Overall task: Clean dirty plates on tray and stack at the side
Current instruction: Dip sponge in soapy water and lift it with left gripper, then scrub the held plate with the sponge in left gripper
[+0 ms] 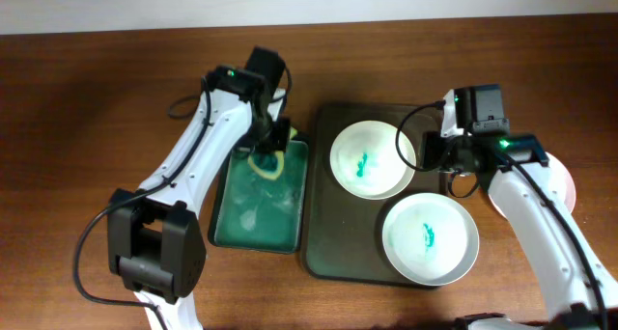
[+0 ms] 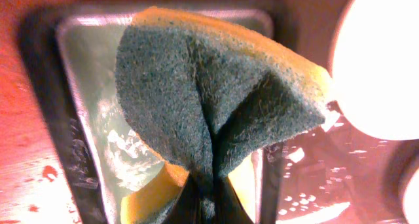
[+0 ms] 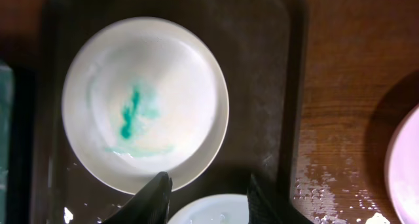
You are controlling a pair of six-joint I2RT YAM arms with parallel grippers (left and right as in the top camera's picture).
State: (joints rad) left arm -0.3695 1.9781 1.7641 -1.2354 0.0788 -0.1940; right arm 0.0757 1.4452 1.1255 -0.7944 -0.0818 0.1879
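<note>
The smeared side of the back plate [image 3: 144, 103] should stay open to wipe and stack, so my right gripper needs to grab that plate by its rim on the side facing the third plate.
Two dirty plates lie on the dark tray [image 1: 319, 229]: one at the back [image 1: 372, 159] and one at the front right [image 1: 430, 238], each with a teal smear. A third plate, a pink one, rests on the table to the right, partly under my right arm. My left gripper [image 1: 270, 142] is shut on a folded yellow-and-green sponge [image 2: 216, 99] held over the green tray [image 2: 82, 119]. My right gripper [image 3: 208, 192] hangs open over the gap between the back plate [image 3: 144, 103] and the front plate [image 3: 209, 212], holding nothing.
The green tray [image 1: 253, 209] holds water and sits against the dark tray's left side. Wet drops cover the wooden table [image 3: 347, 178] right of the dark tray. The third plate's rim [image 3: 404, 165] shows at the far right.
</note>
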